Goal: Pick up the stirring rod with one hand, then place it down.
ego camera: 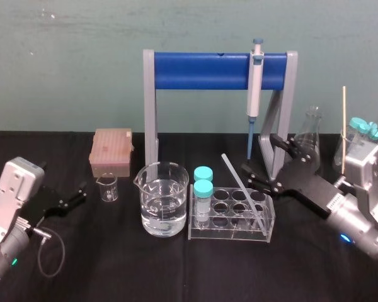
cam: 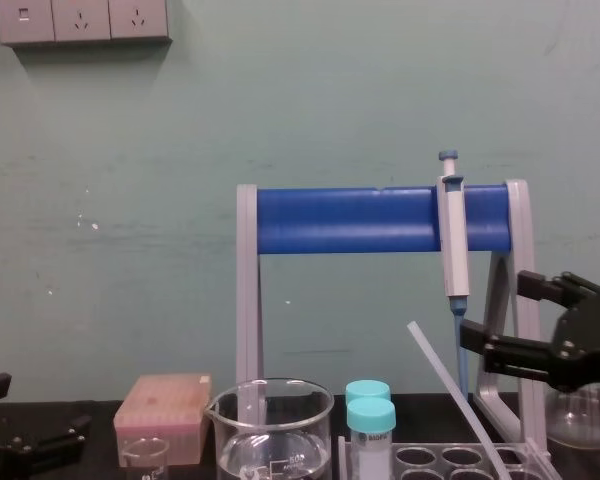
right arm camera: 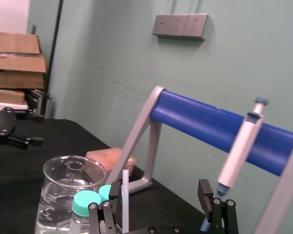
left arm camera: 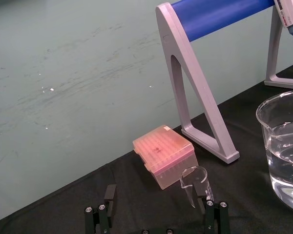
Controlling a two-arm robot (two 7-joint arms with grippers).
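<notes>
My right gripper will next grab the stirring rod by its bare upper half (cam: pixel 442 371) to pick it up. The stirring rod's lower end is inside the test tube rack (cam: pixel 464 460).
The stirring rod (ego camera: pixel 242 187) is a thin whitish glass rod that leans in the clear test tube rack (ego camera: pixel 230 234), with its top tilted toward the left. My right gripper (ego camera: pixel 266 165) hovers just right of the rod's upper half, open, with its fingers spread wide. In the right wrist view the rod (right arm camera: pixel 125 200) stands just inside one finger of the right gripper (right arm camera: pixel 161 207), and the other finger is far from it. The chest view shows the rod (cam: pixel 442 370) below and left of the right gripper (cam: pixel 495 315). My left gripper (ego camera: pixel 75 196) rests low at the table's left, open and holding nothing.
A large beaker of water (ego camera: pixel 164 198) stands left of the rack, with two teal-capped tubes (ego camera: pixel 203 189) in the rack's left end. A grey-and-blue pipette (ego camera: pixel 255 88) hangs on the blue-barred stand (ego camera: pixel 201 69). A small beaker (ego camera: pixel 107 187), a pink tip box (ego camera: pixel 111 151) and a flask (ego camera: pixel 310 135) stand farther out.
</notes>
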